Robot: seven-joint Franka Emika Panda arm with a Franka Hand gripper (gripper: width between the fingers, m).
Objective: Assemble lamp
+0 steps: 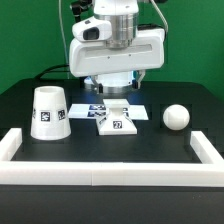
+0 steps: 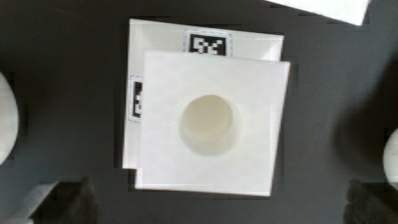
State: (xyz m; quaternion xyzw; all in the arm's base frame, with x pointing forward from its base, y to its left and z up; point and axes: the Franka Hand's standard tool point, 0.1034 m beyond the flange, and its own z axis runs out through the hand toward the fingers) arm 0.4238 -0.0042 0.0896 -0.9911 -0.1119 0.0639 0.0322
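Observation:
The white base has an oval socket that must stay free for the bulb (image 1: 176, 117). My gripper needs to grab the base by the sides of its flat top (image 1: 116, 103).
The small square white base (image 1: 117, 123) lies at the table's middle with a tag on its front. In the wrist view the base (image 2: 210, 125) shows its flat top with an oval socket. My gripper (image 1: 117, 103) hangs right above the base, open and empty. Its dark fingers (image 2: 54, 200) show wide apart at the wrist view's lower corners, and the base's socket is near the view's middle. The cone shade (image 1: 50, 112) stands at the exterior view's left. The ball bulb (image 1: 176, 117) rests at the exterior view's right.
The marker board (image 1: 90, 108) lies flat just behind the base. A long white border (image 1: 100, 174) runs along the table's front and up both sides. The shade's rim (image 2: 6, 110) and the bulb (image 2: 391, 160) just show at the wrist view's edges.

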